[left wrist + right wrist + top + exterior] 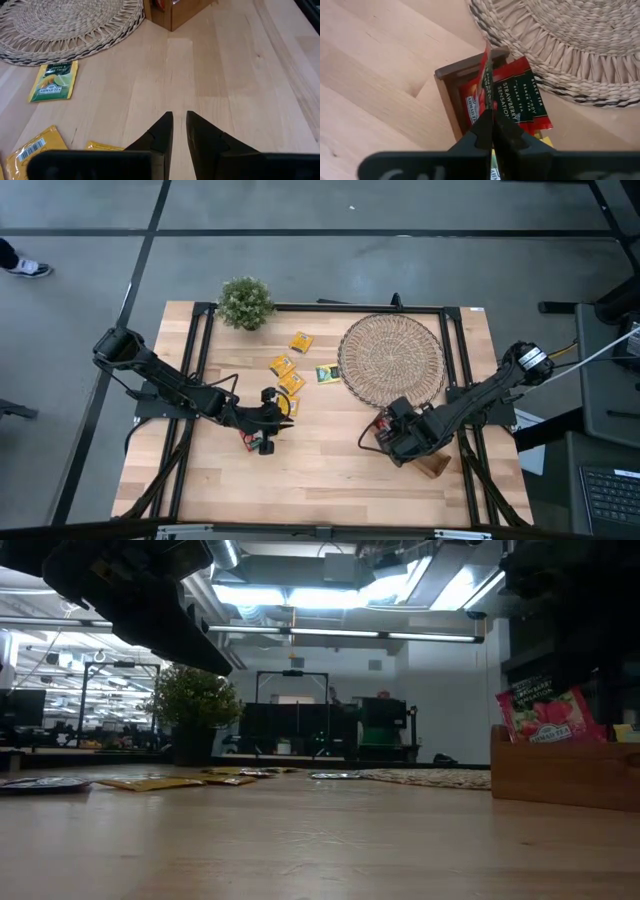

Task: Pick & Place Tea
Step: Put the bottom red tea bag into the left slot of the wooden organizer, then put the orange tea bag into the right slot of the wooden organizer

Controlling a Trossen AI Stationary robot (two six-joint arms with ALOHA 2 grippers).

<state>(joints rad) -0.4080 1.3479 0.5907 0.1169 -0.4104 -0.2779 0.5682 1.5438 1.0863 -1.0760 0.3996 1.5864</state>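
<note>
The lower edge of the red sachet hangs inside the wooden tray's sides, so it is now time for my right gripper to release the red sachet.
Several tea sachets lie flat on the table: yellow ones (300,341) (282,365) (291,383) and a green one (54,81) beside the round woven mat (392,360). My left gripper (179,125) hovers near the yellow ones, open by a narrow slit, with nothing between its fingers. My right gripper (492,117) stands over the end of the wooden tray (455,72), shut on a red tea sachet (545,715). Another red sachet (520,95) stands in that tray compartment. My right gripper pinches the red sachet's upper edge (487,102) between its two fingers, coming from above and pointing steeply down. The sachet hangs below the fingers on edge, slightly tilted, its lower edge (548,738) at the tray's rim; whether it is clear of the tray I cannot tell.
A small potted plant (246,302) stands at the table's far left corner. Bare wood lies between the two grippers and along the near edge. A black frame (320,308) runs round the tabletop.
</note>
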